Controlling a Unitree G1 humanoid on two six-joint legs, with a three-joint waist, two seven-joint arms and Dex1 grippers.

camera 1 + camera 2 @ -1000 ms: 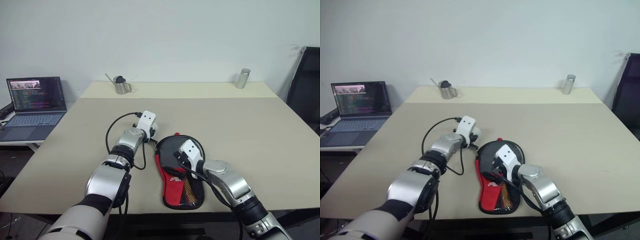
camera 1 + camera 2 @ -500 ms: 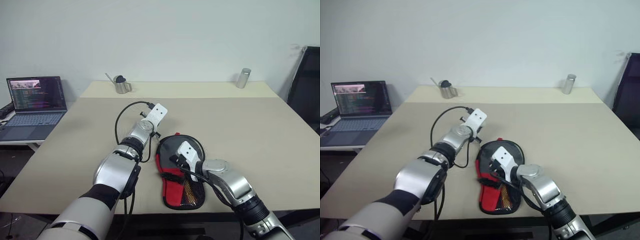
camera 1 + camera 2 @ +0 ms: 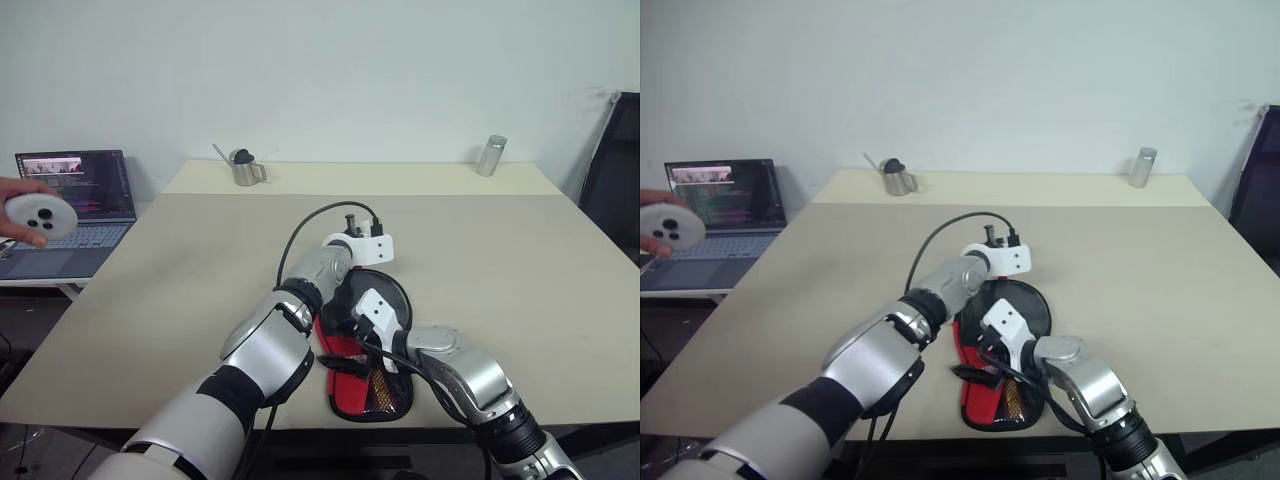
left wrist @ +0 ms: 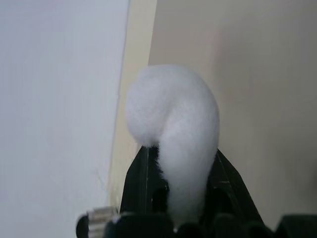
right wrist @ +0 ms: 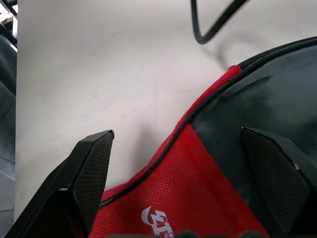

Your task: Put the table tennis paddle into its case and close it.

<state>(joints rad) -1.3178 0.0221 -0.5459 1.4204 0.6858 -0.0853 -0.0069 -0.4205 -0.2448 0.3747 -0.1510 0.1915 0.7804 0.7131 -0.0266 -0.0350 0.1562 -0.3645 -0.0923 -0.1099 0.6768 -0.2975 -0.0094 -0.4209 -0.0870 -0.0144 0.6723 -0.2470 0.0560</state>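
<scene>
The white tuft hangs above the tan tabletop in the left wrist view, so it's too early to let go. My left gripper should keep holding it and lower it about 4 cm first, then open to release it.
The black and red case lies near the table's front edge, round end away from me. The paddle is hidden, apart from a wood-coloured strip behind the case's mesh. My left gripper hovers over the case's far rim, pointing forward, and is shut on a white fluffy tuft. I cannot tell whether the tuft is joined to the case. Low over the case's left edge my right gripper stands open. One of its fingers is over the table, the other over the case's black part.
On a side desk at the left is an open laptop, with a person's hand holding a round white device in front of it. A metal pitcher and a metal cylinder stand at the table's far edge. A black chair is at the right.
My left arm has swung right and rolled, from the case's left side to above its far rim. A hand with a white device has come in at the left. The right gripper has barely moved.
</scene>
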